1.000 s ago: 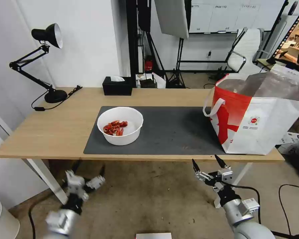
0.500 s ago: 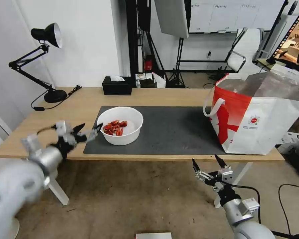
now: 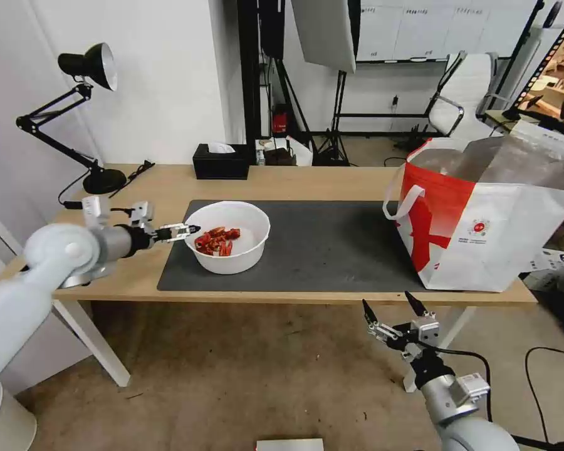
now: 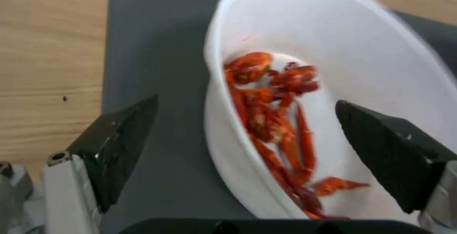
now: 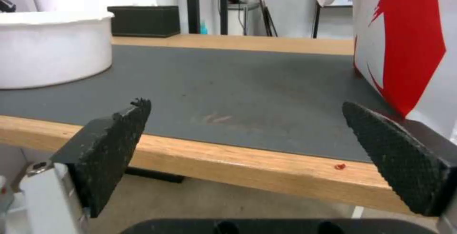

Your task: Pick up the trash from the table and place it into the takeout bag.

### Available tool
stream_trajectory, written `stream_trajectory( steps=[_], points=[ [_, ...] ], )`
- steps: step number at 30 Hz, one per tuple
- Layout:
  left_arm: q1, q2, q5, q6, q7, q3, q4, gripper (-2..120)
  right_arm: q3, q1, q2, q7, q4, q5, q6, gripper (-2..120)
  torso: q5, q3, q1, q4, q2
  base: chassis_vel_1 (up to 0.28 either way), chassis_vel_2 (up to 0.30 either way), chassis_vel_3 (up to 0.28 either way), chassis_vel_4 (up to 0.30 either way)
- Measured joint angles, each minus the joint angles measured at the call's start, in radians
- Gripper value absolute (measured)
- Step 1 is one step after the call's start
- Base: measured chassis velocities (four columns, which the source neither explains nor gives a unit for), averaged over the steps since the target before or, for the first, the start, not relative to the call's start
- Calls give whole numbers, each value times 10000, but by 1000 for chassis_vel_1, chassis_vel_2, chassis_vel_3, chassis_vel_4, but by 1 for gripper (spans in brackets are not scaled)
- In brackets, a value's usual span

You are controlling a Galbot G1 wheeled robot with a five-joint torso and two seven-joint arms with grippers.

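Observation:
To pick up the bowl, my left gripper next needs to pinch the bowl's thin rim, since the bowl's round opening spreads wider than my open fingers.
The trash on the table (image 3: 307, 178) is a white bowl (image 3: 227, 237) holding red pieces (image 3: 217, 241), standing at the left end of the dark grey mat (image 3: 332, 244). My left gripper (image 3: 185, 230) is open at the bowl's left rim. In the left wrist view the left gripper (image 4: 246, 102) straddles that rim of the bowl (image 4: 333, 48), one finger over the mat and the other over the bowl's white inside. The red-and-white takeout bag (image 3: 482, 219) stands open at the table's right end. My right gripper (image 3: 391, 313) hangs open in front of the table's front edge.
A black desk lamp (image 3: 88, 66) and its cable sit at the table's back left. A black tissue box (image 3: 221, 161) stands at the back edge. The right wrist view looks across the mat (image 5: 228, 80) between the bowl (image 5: 52, 48) and the bag (image 5: 405, 41).
My left arm has swung up from below the table and reached across it to the bowl's left rim. The right arm has stayed still.

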Motion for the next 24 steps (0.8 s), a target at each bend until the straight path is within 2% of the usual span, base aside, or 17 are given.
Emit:
stream_trajectory(
  steps=[4,7,11,13,14,17,23,24],
  points=[
    [-295,-271,3,112,-461,308,276,100,0,0,0,0,1,0,0,100,-2,0,0,-1,0,0,0,0,0],
    [-598,-576,-434,129,-1263,494,463,96,0,1,0,-1,1,0,0,100,0,-1,-1,0,0,0,0,0,0],
    [-678,-624,-566,129,-1440,545,505,90,0,2,0,-1,2,0,0,100,0,-1,-1,-1,0,0,0,0,0],
    [-678,-615,-654,121,-1491,560,467,80,0,1,0,-1,1,0,0,100,0,-1,-1,1,0,0,0,0,0],
    [-678,-615,-654,121,-1491,560,467,80,0,1,0,-1,1,0,0,100,0,-1,-1,1,0,0,0,0,0],
    [-599,-540,-765,105,-1618,561,348,63,0,1,0,-1,1,0,0,100,0,-1,-1,0,0,0,0,0,0],
    [-537,-477,-878,58,-1711,552,269,49,0,1,0,-1,2,1,1,100,0,-2,-2,1,0,0,0,0,0],
    [-480,-477,-961,1,-1793,521,226,40,-1,1,-1,-1,2,0,0,100,-1,-1,-2,1,0,0,0,0,0]
  ],
)
